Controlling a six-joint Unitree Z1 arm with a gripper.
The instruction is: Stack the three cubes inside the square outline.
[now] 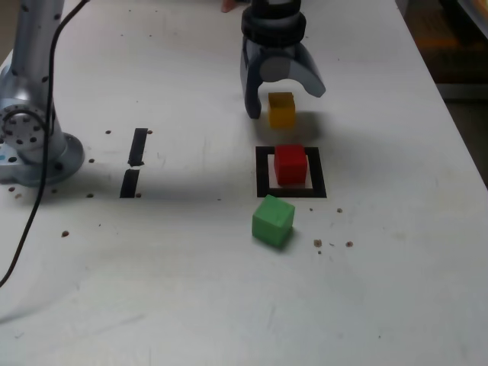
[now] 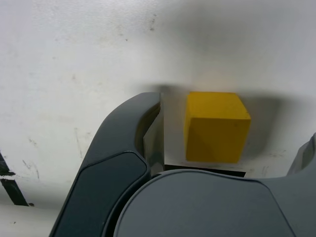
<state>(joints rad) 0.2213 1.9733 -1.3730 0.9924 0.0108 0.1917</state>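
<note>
My gripper grabs the yellow cube [image 1: 281,109] by two opposite sides next, to stack it on the red cube in the square outline [image 1: 263,172].
In the exterior view my gripper [image 1: 284,103] hangs open over the yellow cube [image 1: 281,109], one finger [image 1: 252,103] low beside it on that view's left, the other [image 1: 314,82] higher on the right. The wrist view shows the yellow cube [image 2: 216,127] on the table between the fingers [image 2: 123,153], with a gap on each side. The red cube [image 1: 290,165] sits inside the square outline [image 1: 263,172], just nearer the camera than the yellow one. In front of the outline lies the green cube [image 1: 273,219], turned slightly.
Two short black tape strips [image 1: 138,146] [image 1: 130,183] lie on the white table toward the exterior view's left. The arm's base [image 1: 30,141] and a black cable [image 1: 34,206] occupy the far left. Small dark holes [image 1: 320,244] dot the surface. The table's edge [image 1: 450,114] runs along the right.
</note>
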